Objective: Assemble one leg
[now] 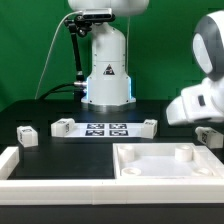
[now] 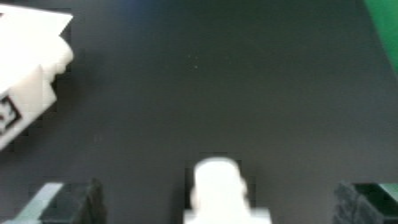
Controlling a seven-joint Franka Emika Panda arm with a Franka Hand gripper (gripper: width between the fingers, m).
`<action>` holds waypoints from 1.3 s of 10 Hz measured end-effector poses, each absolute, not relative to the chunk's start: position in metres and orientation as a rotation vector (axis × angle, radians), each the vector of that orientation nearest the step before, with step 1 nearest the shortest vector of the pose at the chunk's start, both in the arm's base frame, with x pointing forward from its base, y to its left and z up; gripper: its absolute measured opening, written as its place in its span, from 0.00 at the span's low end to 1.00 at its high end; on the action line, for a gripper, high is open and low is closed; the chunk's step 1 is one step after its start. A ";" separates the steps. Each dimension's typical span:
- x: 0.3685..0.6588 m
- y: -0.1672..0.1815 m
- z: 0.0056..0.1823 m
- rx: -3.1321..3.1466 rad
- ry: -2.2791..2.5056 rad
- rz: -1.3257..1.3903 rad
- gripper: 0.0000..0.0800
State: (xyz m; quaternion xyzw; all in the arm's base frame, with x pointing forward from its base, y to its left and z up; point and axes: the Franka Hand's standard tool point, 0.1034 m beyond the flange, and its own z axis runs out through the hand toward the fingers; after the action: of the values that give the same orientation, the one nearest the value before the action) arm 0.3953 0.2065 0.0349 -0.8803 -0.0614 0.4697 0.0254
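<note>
My gripper's fingers hang above the leg and closing now would miss it, so my gripper comes down, before it closes on the white leg.
Several small white legs with tags lie on the dark table: one at the exterior view's left, one beside the marker board, one on its other side, and one at the far right. My gripper hangs low at the right, just over that far-right leg. In the wrist view my gripper is open, with its fingers wide apart. A white leg lies between them and touches neither. Another white tagged part shows at the edge of the frame.
The marker board lies in front of the robot base. The large white tray-like panel sits at the front right. A white raised frame runs along the front left edge.
</note>
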 end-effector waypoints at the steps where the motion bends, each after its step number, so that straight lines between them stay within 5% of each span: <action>1: 0.394 0.207 0.036 -2.724 -0.192 1.450 0.81; 13: 0.399 0.221 0.004 -2.760 -0.173 1.353 0.79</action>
State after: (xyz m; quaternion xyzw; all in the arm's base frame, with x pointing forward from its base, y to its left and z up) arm 0.3987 0.2209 0.0044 -0.8961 -0.0563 0.4392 0.0313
